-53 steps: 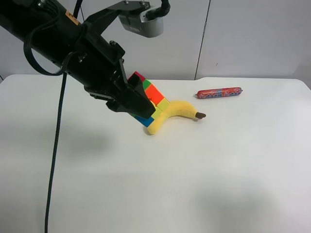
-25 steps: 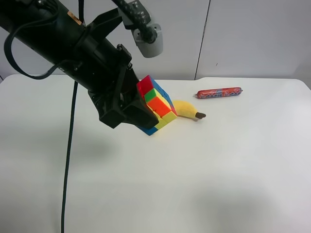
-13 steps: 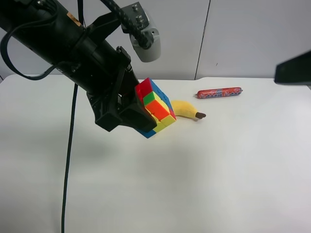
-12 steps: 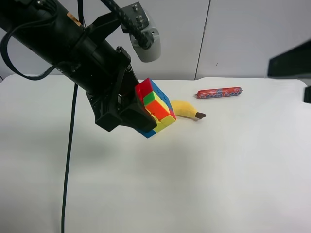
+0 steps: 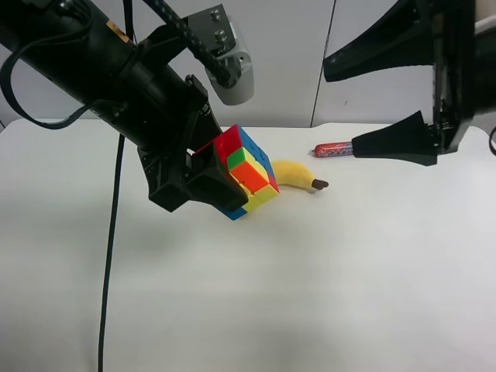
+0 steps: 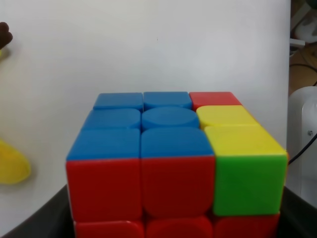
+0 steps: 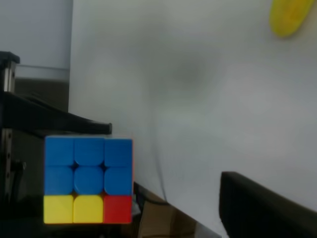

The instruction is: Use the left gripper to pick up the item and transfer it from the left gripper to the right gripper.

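My right gripper is to take over the puzzle cube (image 5: 246, 170) from my left gripper, so it should next grab the cube by its red side and the opposite side.
The item is a multicoloured puzzle cube (image 5: 246, 170). My left gripper (image 5: 225, 184), on the black arm at the exterior high view's left, is shut on it and holds it above the white table (image 5: 349, 271). The cube fills the left wrist view (image 6: 168, 163), with dark jaws at both sides. My right gripper (image 5: 339, 110) is open and empty at the upper right, its jaws pointing toward the cube from some distance. In the right wrist view the cube (image 7: 88, 179) faces the camera with its blue side, and one dark finger (image 7: 267, 208) shows.
A yellow banana (image 5: 296, 174) lies on the table just behind the cube; it also shows in the right wrist view (image 7: 292, 15). A red sausage (image 5: 332, 149) lies further back, partly hidden by the right gripper's lower finger. A white wall stands behind the table.
My left gripper held the cube above the table beside the banana and turned it. My right arm came into view from the right, jaws apart, toward the cube.
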`<control>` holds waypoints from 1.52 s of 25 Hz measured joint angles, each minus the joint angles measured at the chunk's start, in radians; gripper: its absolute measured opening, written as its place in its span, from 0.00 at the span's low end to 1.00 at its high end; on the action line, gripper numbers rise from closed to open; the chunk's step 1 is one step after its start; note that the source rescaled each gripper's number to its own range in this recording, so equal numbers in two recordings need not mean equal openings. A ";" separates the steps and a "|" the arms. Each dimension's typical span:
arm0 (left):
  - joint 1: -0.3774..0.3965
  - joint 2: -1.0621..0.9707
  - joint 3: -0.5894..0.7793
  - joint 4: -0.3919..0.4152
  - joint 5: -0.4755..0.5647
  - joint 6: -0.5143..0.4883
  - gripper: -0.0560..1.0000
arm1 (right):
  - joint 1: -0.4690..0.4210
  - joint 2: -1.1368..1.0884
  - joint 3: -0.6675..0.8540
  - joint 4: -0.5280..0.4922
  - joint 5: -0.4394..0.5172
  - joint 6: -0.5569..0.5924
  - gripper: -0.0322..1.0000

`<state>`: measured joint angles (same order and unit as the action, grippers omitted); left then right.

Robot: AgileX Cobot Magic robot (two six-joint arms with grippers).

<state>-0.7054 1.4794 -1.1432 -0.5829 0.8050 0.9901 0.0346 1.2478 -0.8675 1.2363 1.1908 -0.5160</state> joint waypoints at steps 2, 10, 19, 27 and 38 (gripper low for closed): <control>0.000 0.000 0.000 0.001 -0.001 0.001 0.06 | 0.052 0.038 -0.026 0.003 0.005 -0.003 1.00; 0.000 0.000 0.000 0.004 -0.003 0.004 0.06 | 0.218 0.125 -0.091 -0.005 0.006 0.039 1.00; 0.000 0.000 0.000 0.006 -0.004 0.004 0.06 | 0.233 0.144 -0.092 -0.052 -0.045 0.055 1.00; 0.000 0.000 0.000 0.006 -0.006 0.004 0.06 | 0.238 0.207 -0.092 -0.046 -0.071 0.015 1.00; 0.000 0.000 0.000 0.004 -0.008 0.004 0.06 | 0.384 0.283 -0.093 0.015 -0.183 -0.047 0.96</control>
<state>-0.7054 1.4794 -1.1432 -0.5786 0.7968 0.9943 0.4182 1.5312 -0.9602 1.2515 1.0073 -0.5629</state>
